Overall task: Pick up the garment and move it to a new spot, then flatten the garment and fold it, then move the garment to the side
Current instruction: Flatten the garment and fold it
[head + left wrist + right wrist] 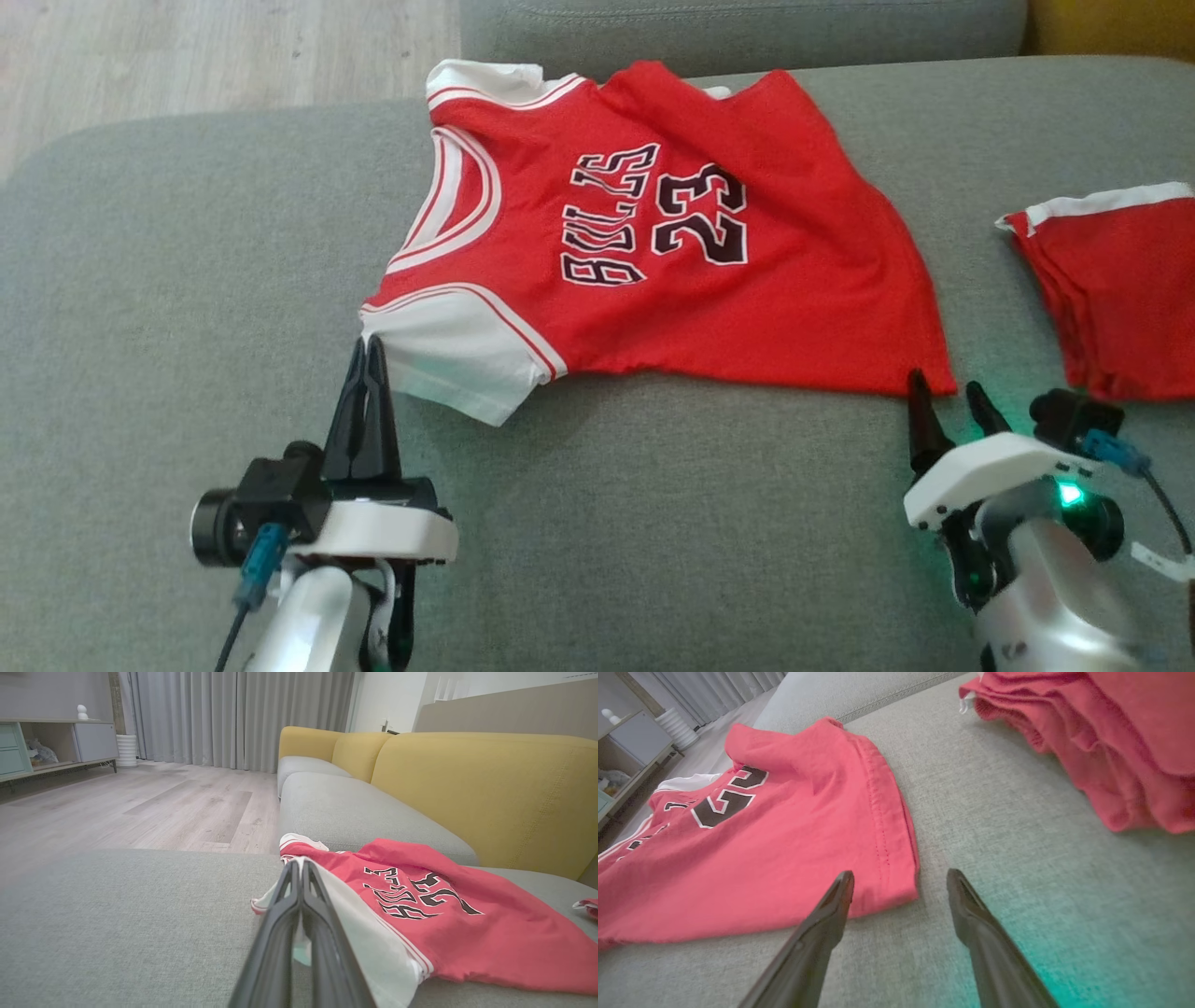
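The front with the black lettering (655,215) needs to be flattened, so the robot's right gripper will next grab the red jersey by its hem corner (943,385).
A red jersey (691,271) with white sleeves and black "BULLS 23" lettering lies spread on the grey sofa cushion (187,308). My left gripper (369,345) is shut at the corner of the near white sleeve (448,350). In the left wrist view the sleeve cloth (369,947) rises to the tips of that gripper (299,863) and seems pinched there. My right gripper (948,387) stands open just before the jersey's near hem corner (896,877). Its left finger (831,914) overlaps the hem, and the right one rests over bare cushion.
A second red garment (1111,280) with white trim lies bunched at the right, also red folds (1111,742) close by my right gripper. Yellow backrests (490,788) line the sofa's far side. Wooden floor (187,56) lies beyond the cushion's left edge.
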{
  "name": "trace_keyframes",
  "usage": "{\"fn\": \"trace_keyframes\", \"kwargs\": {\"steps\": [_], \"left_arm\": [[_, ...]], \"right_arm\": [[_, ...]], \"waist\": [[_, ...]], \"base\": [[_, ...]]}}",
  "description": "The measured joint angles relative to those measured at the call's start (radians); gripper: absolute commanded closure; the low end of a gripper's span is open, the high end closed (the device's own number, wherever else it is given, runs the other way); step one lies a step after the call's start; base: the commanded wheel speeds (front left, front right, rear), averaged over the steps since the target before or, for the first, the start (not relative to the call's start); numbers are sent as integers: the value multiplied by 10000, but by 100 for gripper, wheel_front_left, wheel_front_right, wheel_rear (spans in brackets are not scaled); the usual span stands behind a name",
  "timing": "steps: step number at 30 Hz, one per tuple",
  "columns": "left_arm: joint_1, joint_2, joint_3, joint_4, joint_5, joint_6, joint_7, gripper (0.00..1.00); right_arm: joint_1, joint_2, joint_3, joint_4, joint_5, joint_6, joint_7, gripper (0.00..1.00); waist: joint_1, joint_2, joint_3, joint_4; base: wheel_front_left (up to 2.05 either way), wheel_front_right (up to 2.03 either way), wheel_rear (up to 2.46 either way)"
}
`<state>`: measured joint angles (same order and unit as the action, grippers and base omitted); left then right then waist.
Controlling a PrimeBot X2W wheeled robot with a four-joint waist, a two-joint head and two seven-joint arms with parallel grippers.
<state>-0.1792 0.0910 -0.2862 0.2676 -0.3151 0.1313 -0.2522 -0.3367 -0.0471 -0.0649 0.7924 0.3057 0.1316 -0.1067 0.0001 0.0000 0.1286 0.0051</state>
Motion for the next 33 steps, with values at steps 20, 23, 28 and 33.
{"fn": "trace_keyframes", "kwargs": {"steps": [20, 23, 28, 33], "left_arm": [[-7, 48, 286, 86, 201, -548, 2, 100], [-71, 297, 301, -56, 244, -780, 40, 100], [-657, 548, 516, -637, 33, -957, 238, 100], [-1718, 596, 1137, -1847, -497, -855, 589, 100]], "right_arm": [[-1491, -92, 1634, 1592, 477, 0, -1175, 100], [-1713, -94, 1919, 759, 433, 0, -1239, 100], [-2026, -92, 2155, -631, 150, 0, -1233, 100], [-2143, -353, 2151, -2677, 10, 0, -865, 100]], "waist": [[0, 0, -338, -282], [-1, 0, -542, -432], [-1, 0, -871, -555], [-1, 0, -1334, -572]], "base": [[0, 0, 0], [0, 0, 0], [0, 0, 0], [0, 0, 0]]}}
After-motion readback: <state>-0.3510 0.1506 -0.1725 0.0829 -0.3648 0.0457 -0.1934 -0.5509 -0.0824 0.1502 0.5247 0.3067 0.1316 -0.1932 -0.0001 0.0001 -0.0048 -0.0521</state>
